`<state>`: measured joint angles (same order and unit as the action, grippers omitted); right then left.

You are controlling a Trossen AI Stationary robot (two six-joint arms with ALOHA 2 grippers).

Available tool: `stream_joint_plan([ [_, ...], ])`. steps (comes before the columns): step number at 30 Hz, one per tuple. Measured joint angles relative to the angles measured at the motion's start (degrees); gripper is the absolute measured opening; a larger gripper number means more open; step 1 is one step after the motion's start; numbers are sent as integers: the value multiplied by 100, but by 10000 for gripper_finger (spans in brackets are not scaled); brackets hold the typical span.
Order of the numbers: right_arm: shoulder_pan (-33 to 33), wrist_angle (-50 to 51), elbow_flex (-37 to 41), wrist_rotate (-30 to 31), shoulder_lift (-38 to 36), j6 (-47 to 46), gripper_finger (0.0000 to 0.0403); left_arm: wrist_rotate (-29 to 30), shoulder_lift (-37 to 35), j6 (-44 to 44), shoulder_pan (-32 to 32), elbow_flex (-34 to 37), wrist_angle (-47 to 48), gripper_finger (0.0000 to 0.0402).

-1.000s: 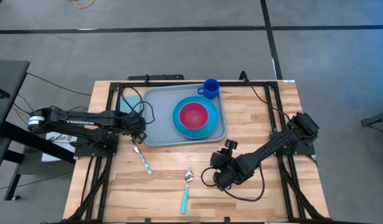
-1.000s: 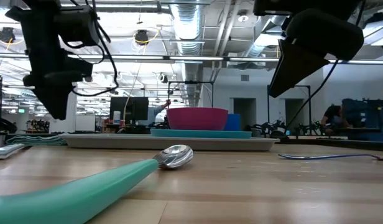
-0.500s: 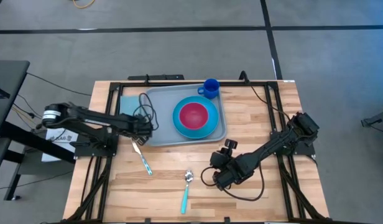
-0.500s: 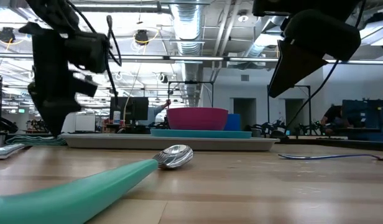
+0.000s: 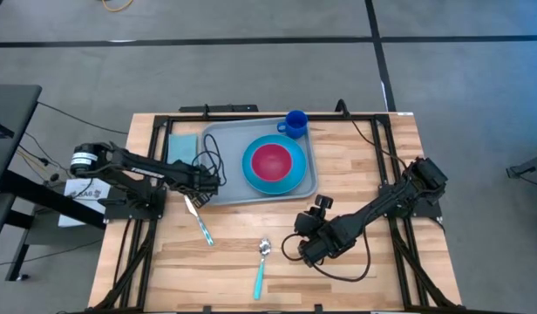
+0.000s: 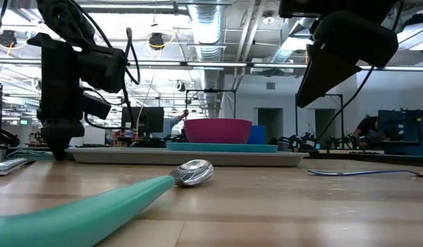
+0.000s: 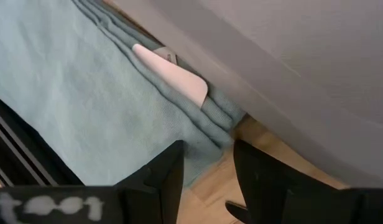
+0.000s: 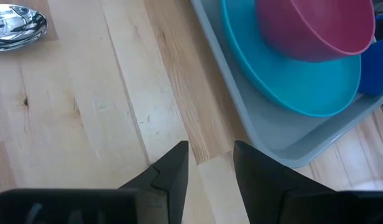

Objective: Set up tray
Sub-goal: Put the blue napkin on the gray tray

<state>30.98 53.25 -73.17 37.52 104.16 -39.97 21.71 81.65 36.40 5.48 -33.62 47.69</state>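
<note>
My left gripper grabs the teal cloth by its folded corner near the white tag next, to set the cloth on the tray (image 7: 303, 68).
The pale grey-blue tray (image 5: 220, 139) lies at the table's far middle. It carries a round blue plate (image 5: 290, 179), a pink bowl (image 5: 273, 162) and a blue cup (image 5: 295, 123). A folded teal cloth (image 5: 181, 146) lies against the tray's left side. My left gripper (image 5: 206, 177) is open and low over the cloth's near corner (image 7: 207, 134), beside the tray's left rim (image 7: 291, 74). My right gripper (image 5: 308, 249) is open above bare wood, near of the tray's right corner (image 8: 272, 137).
A knife (image 5: 200, 223) lies on the wood just near of my left gripper. A teal-handled spoon (image 5: 261, 262) lies near the table's near edge, between the two grippers. A white tag (image 7: 173, 71) sticks out of the cloth's folds. Bare wood lies right of the tray.
My left gripper has moved toward the table's right, up to the tray's left rim, and has come down to about table height over the cloth's corner. My right arm and all the objects have kept still.
</note>
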Motion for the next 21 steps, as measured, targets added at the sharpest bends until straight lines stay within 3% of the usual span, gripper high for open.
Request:
stream_joint_plan([
  [5, 0, -8, 0, 0, 0, -2, 121, 17, 2, -177, 48, 8, -93, 120],
  [8, 0, -13, 0, 0, 0, -2, 121, 24, 7, -325, 48, 12, -150, 80],
  [12, 0, -11, 0, 0, 0, -3, 121, 772, 24, -370, 134, 31, -267, 13],
  [17, 0, -20, 0, 2, 0, -4, 121, 766, 20, -339, 308, 29, -79, 3],
  [21, 0, -14, 0, 3, 0, -2, 121, 634, 13, 18, 189, -44, 631, 2],
])
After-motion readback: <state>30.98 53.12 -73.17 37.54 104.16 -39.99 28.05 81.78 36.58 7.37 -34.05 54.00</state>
